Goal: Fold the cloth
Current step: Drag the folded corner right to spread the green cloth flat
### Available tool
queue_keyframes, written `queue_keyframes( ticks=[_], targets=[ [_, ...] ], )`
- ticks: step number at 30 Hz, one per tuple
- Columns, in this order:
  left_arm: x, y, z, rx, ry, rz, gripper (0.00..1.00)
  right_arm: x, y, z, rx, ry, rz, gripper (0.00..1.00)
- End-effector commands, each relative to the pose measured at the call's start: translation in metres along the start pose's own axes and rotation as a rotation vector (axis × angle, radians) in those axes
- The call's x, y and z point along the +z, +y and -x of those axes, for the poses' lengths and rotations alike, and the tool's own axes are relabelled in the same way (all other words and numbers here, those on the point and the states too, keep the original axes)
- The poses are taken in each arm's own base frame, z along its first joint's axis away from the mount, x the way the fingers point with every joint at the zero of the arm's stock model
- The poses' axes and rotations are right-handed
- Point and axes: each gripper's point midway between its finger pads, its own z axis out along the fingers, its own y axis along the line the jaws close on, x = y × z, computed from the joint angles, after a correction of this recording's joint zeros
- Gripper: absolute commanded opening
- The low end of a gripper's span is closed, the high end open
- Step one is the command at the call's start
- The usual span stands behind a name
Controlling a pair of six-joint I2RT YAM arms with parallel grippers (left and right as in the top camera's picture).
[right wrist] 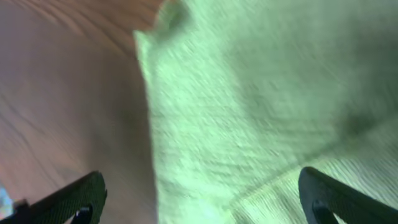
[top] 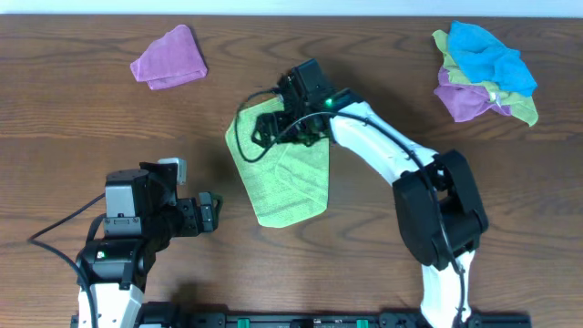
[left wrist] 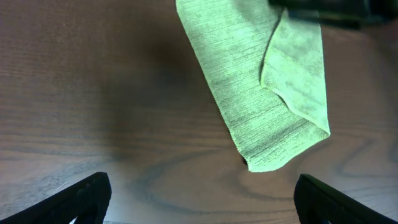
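I need to spread the light green cloth for folding, so my right gripper will grab it next by the loose edge of its folded-over part (top: 277, 165) (right wrist: 239, 202).
A light green cloth (top: 282, 182) lies in the middle of the wooden table, with one part folded over on its right side. It also shows in the left wrist view (left wrist: 255, 81) and blurred in the right wrist view (right wrist: 249, 106). My right gripper (top: 290, 123) hovers over the cloth's far end, open and holding nothing; its fingers (right wrist: 202, 199) straddle the cloth edge. My left gripper (top: 211, 215) is open and empty over bare table left of the cloth's near corner; its fingers (left wrist: 202, 202) frame only wood.
A folded purple cloth (top: 169, 57) lies at the far left. A pile of blue, purple and green cloths (top: 483, 71) sits at the far right. The right arm (top: 401, 164) stretches across the table's middle.
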Motion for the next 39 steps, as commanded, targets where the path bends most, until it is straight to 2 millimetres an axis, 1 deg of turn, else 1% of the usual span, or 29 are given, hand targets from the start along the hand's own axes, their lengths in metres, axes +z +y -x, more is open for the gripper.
queue_keyframes(
  ticks=[1,5,8,13,16,18,22,27,30,34,39],
  targets=[
    [-0.004,-0.002,0.006,0.001,-0.017,0.002,0.95,-0.020,0.001,-0.003,-0.080,0.021,-0.034,0.96],
    [-0.004,-0.002,0.006,0.000,-0.017,0.002,0.95,-0.020,-0.009,-0.034,-0.075,0.132,-0.126,0.92],
    [-0.004,-0.002,0.006,0.000,-0.017,0.002,0.95,-0.019,-0.013,-0.046,-0.087,0.170,-0.185,0.87],
    [-0.004,-0.002,0.006,0.000,-0.017,0.002,0.95,-0.016,-0.010,-0.062,-0.125,0.212,-0.242,0.85],
    [-0.004,-0.002,0.006,0.000,-0.016,0.002,0.95,-0.014,-0.007,-0.065,-0.144,0.218,-0.259,0.82],
    [-0.004,-0.002,0.005,-0.001,-0.013,0.003,0.95,-0.013,-0.006,-0.067,-0.159,0.217,-0.281,0.79],
    [-0.003,-0.001,0.003,-0.005,-0.003,0.004,0.95,-0.008,-0.014,-0.070,-0.171,0.225,-0.332,0.75],
    [-0.003,-0.001,0.002,-0.005,-0.001,0.004,0.96,0.003,-0.021,-0.074,-0.165,0.249,-0.342,0.68],
    [-0.003,-0.001,0.001,-0.008,0.004,0.005,0.95,0.006,-0.021,-0.075,-0.168,0.252,-0.342,0.67],
    [-0.004,-0.001,-0.001,-0.010,0.011,0.007,0.95,0.008,-0.018,-0.073,-0.175,0.243,-0.337,0.70],
    [-0.004,-0.001,-0.001,-0.011,0.013,0.007,0.95,0.014,-0.015,-0.076,-0.188,0.248,-0.334,0.70]
  ],
)
